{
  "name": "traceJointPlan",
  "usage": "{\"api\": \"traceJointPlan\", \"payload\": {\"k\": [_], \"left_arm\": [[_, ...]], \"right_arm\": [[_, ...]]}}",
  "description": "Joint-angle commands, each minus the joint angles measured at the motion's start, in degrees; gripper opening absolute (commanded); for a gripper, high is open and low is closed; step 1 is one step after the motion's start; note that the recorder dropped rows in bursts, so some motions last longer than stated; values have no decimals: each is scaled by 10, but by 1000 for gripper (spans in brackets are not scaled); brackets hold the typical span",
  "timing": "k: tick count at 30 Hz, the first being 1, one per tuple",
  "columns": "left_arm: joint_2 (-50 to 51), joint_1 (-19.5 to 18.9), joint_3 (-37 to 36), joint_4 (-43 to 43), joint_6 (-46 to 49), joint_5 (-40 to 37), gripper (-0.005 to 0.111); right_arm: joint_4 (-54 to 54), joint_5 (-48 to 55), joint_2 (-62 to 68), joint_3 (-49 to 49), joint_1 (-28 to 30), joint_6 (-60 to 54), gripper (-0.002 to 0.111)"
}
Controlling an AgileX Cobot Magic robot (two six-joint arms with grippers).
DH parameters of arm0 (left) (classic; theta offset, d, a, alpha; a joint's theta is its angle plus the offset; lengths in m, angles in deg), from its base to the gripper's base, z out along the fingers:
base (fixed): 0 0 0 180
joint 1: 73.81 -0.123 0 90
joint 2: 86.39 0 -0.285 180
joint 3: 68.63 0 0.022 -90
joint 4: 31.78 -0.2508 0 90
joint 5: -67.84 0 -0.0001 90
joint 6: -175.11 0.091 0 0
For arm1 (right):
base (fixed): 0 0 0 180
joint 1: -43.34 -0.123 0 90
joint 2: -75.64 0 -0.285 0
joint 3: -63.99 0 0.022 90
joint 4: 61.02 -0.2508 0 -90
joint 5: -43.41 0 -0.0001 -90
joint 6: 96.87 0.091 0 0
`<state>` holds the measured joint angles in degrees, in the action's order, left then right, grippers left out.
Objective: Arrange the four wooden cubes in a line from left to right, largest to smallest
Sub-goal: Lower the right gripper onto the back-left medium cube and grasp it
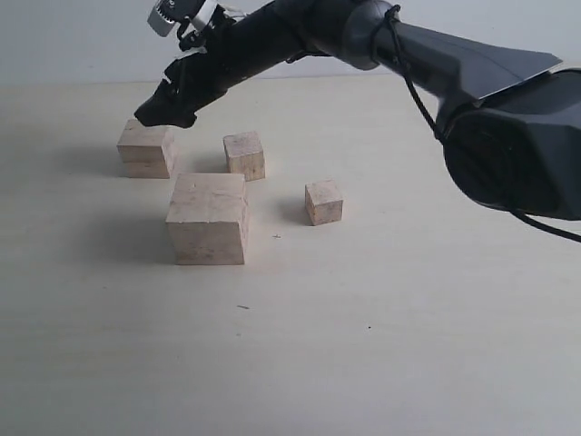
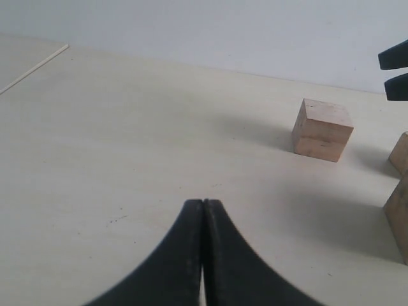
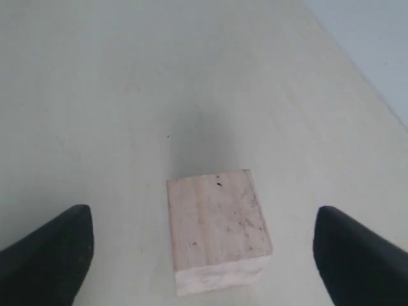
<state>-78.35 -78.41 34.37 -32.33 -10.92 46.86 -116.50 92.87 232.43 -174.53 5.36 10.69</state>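
I need to grip the second-largest cube's opposite sides with my right gripper next, to line it up beside the largest cube (image 1: 207, 218).
Four pale wooden cubes stand on the table. The largest cube (image 1: 207, 218) is at the front. The second-largest cube (image 1: 145, 148) (image 2: 323, 130) is at the back left, the third cube (image 1: 244, 155) is to its right, and the smallest cube (image 1: 323, 202) is farthest right. My right gripper (image 1: 164, 110) reaches across and hovers just above the second-largest cube (image 3: 217, 226). It is open, with its fingers (image 3: 48, 255) wide on either side of the cube and apart from it. My left gripper (image 2: 203, 205) is shut and empty, well above bare table to the left of the cubes.
The right arm (image 1: 381, 36) stretches from the right edge over the back of the table. The right gripper's fingertips (image 2: 395, 70) show in the left wrist view, where edges of two more cubes (image 2: 400, 204) cut in. A pale wall (image 1: 73, 36) lies behind the table.
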Motion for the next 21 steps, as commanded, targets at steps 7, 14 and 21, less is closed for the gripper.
{"api": "traceJointPlan", "payload": {"k": [7,14,21], "left_arm": [[-3,0,-2,0,-2,5,0],[-3,0,-2,0,-2,5,0],[-3,0,-2,0,-2,5,0]], "right_arm": [[-72,-44,35,0,-7,-110,91],[-124,-85,59,0,-16,-141,91],[-170,-93,69,0,-16,-182,86]]}}
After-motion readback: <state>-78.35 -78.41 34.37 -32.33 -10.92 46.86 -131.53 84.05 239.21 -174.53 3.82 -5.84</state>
